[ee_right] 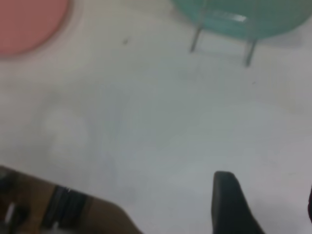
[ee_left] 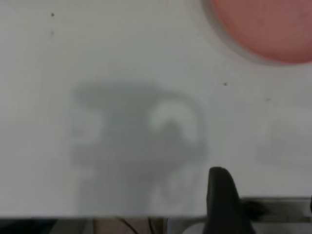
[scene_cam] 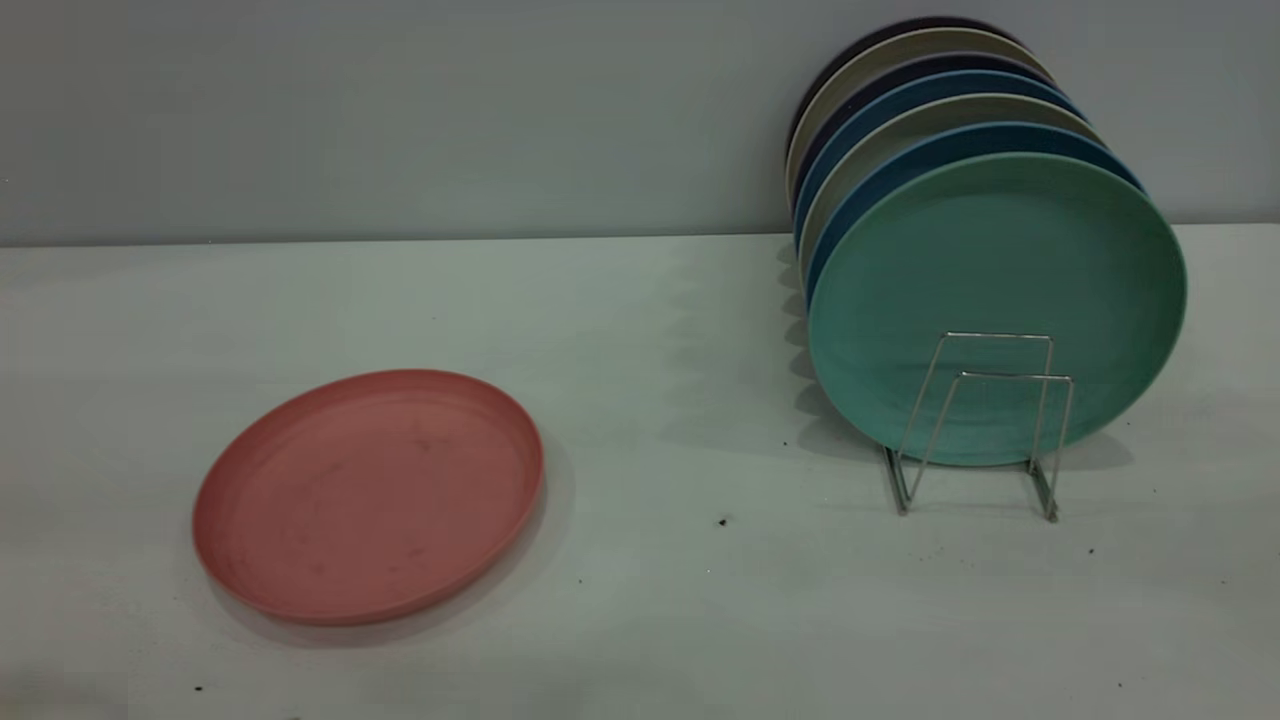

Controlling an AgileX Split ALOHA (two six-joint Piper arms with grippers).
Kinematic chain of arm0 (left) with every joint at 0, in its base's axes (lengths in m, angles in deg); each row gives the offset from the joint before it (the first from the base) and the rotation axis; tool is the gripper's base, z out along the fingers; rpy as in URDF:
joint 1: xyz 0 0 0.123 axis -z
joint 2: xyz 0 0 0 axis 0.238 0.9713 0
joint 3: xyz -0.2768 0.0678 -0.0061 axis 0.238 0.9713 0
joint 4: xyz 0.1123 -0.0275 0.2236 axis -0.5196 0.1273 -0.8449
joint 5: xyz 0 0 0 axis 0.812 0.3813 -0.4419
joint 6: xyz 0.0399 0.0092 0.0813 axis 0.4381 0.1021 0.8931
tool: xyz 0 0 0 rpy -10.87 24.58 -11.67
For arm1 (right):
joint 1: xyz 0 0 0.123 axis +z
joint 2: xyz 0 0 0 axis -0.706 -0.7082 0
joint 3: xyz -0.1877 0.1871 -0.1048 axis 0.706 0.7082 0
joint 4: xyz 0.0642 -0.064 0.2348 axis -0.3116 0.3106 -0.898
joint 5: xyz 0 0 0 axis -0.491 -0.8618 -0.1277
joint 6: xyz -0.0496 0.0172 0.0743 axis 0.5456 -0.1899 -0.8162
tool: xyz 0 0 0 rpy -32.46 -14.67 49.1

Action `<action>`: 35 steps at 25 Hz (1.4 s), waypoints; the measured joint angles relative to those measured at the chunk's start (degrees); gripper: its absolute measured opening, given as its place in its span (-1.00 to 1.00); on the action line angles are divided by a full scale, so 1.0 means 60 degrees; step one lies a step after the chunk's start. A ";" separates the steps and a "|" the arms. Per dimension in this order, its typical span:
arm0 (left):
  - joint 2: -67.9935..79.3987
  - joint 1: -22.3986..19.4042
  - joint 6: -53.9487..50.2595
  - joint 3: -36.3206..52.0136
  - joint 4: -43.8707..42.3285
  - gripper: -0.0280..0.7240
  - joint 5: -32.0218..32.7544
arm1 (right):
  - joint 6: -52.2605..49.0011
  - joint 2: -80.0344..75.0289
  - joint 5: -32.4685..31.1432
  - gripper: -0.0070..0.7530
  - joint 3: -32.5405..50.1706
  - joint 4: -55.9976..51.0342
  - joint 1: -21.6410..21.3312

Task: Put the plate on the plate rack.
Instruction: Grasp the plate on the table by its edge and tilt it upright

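The salmon-pink plate needs to stand upright in the wire plate rack (scene_cam: 985, 425), so my left gripper will next grab the plate by its raised rim (scene_cam: 206, 490).
The salmon-pink plate (scene_cam: 368, 494) lies flat on the white table at the left, with nothing touching it. The silver wire plate rack (scene_cam: 985, 425) stands at the right, its two front loops free in front of a teal-green plate. Neither arm shows in the exterior view. In the left wrist view my left gripper (ee_left: 265, 187) is open and empty above bare table near the table's edge, with the pink plate (ee_left: 265, 27) well apart from it. In the right wrist view my right gripper (ee_right: 267, 187) is open and empty, far from the pink plate (ee_right: 29, 22) and the rack (ee_right: 222, 31).
The teal-green plate (scene_cam: 1000, 300) stands upright in the rack, with several blue and beige plates (scene_cam: 900, 120) stacked behind it against the grey wall. The white table (scene_cam: 680, 330) has small dark specks. The table's front edge shows in both wrist views.
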 joint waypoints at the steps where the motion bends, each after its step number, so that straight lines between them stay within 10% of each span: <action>1: 0.0670 0.0000 0.0041 -0.0218 0.0073 0.28 -0.0392 | 0.0266 -0.0490 0.0202 0.08 0.0000 -0.0215 0.0000; 20: 0.8186 0.0000 0.5118 -0.2074 0.6276 0.28 -0.3816 | 0.1765 -0.2897 0.0665 0.08 -0.0676 -0.1583 0.0000; 35: 0.8837 -0.0123 0.4543 -0.2085 0.7137 0.28 -0.4544 | 0.1765 -0.2897 0.0694 0.08 -0.0676 -0.1565 0.0000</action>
